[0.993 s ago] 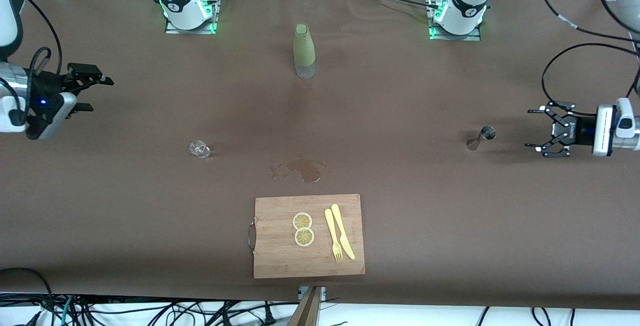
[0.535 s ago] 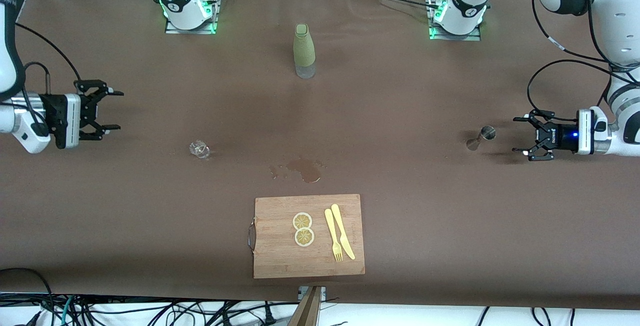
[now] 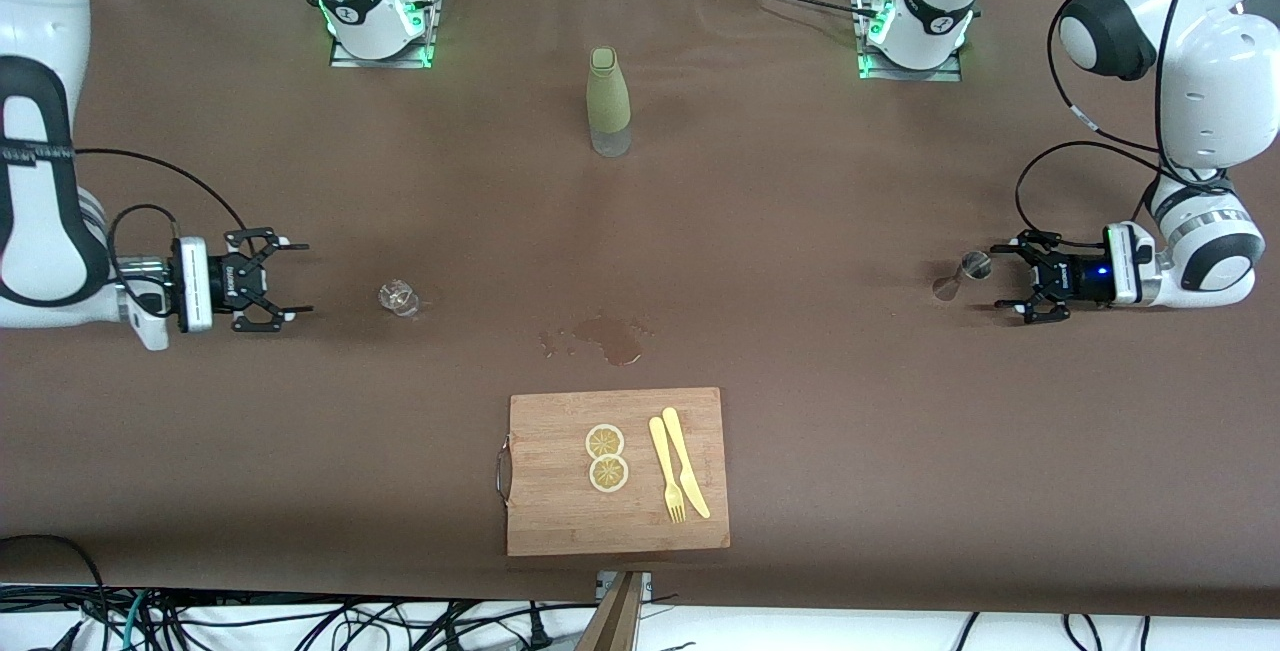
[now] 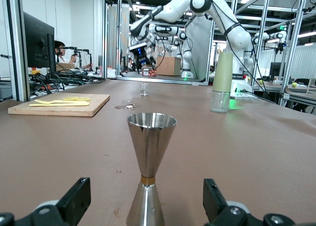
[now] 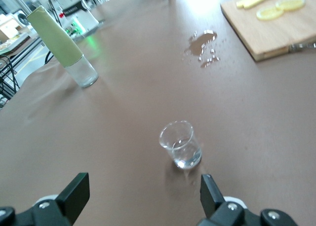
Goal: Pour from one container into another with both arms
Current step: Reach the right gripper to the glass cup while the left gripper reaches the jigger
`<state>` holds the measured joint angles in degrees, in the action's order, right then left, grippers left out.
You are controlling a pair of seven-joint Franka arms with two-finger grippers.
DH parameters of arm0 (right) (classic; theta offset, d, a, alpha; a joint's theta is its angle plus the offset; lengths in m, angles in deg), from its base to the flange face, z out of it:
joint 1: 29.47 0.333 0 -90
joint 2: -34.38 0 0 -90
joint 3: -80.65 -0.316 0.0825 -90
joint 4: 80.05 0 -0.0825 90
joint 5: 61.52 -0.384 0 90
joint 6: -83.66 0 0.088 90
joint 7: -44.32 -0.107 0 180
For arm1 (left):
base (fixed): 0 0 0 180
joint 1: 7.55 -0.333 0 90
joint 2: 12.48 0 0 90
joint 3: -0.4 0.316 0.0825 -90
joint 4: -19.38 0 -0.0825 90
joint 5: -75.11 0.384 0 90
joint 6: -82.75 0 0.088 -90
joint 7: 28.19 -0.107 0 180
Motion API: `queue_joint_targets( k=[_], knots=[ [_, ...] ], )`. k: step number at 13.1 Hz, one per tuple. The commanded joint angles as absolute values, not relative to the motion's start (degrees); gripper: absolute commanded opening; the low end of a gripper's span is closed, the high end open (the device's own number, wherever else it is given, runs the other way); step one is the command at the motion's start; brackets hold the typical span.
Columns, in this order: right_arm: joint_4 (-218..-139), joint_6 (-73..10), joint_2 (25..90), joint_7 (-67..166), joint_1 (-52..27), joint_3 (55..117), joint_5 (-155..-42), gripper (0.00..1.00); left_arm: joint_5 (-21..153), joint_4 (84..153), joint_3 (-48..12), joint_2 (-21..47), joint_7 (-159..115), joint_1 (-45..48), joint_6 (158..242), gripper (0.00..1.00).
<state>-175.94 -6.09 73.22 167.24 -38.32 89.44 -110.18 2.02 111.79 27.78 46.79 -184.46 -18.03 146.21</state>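
The small clear glass's open rim (image 5: 176, 129) has to stay free for the pour. My right gripper therefore needs to grab the glass by its side (image 5: 186, 153) next.
A steel hourglass-shaped jigger (image 3: 967, 269) stands upright toward the left arm's end of the table. My left gripper (image 3: 998, 279) is low over the table and open, its fingertips just short of the jigger (image 4: 150, 162) and not touching it. A small clear glass (image 3: 398, 297) stands toward the right arm's end. My right gripper (image 3: 305, 278) is open and higher than it, a hand's length away. In the right wrist view the glass (image 5: 180, 143) stands ahead of the open right gripper (image 5: 143, 191). The left gripper (image 4: 146, 199) holds nothing.
A green-sleeved bottle (image 3: 608, 101) stands mid-table near the arms' bases. A brown spill (image 3: 605, 339) lies between glass and jigger, nearer the camera. Nearer still is a wooden cutting board (image 3: 560, 521) with two lemon slices, a yellow fork and a knife.
Both grippers have come down and inward from the table's ends. The left one has closed in on the jigger and the right one has neared the glass. Both stayed open.
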Motion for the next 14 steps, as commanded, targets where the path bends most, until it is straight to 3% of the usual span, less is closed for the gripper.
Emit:
queue_joint_targets(
  k=[1,4,10,14],
  knots=[
    [-175.23,-5.82,78.48,177.53,-38.97,89.0,-116.69,1.0,0.15,113.86,26.51,46.84,-193.15,-17.3,147.18,1.0],
    [-175.32,-5.47,83.24,186.07,-38.53,88.56,-124.08,1.0,-0.38,114.91,24.66,47.2,-194.04,-17.04,148.84,1.0],
    [-174.71,-5.2,87.03,191.89,-37.74,84.7,-125.68,1.0,-0.38,117.29,23.34,47.2,-195.19,-16.6,150.69,1.0],
    [-174.44,-5.03,87.91,191.89,-36.86,84.52,-125.68,0.99,-0.12,117.29,23.42,47.02,-195.1,-16.6,150.61,0.91]
  ],
)
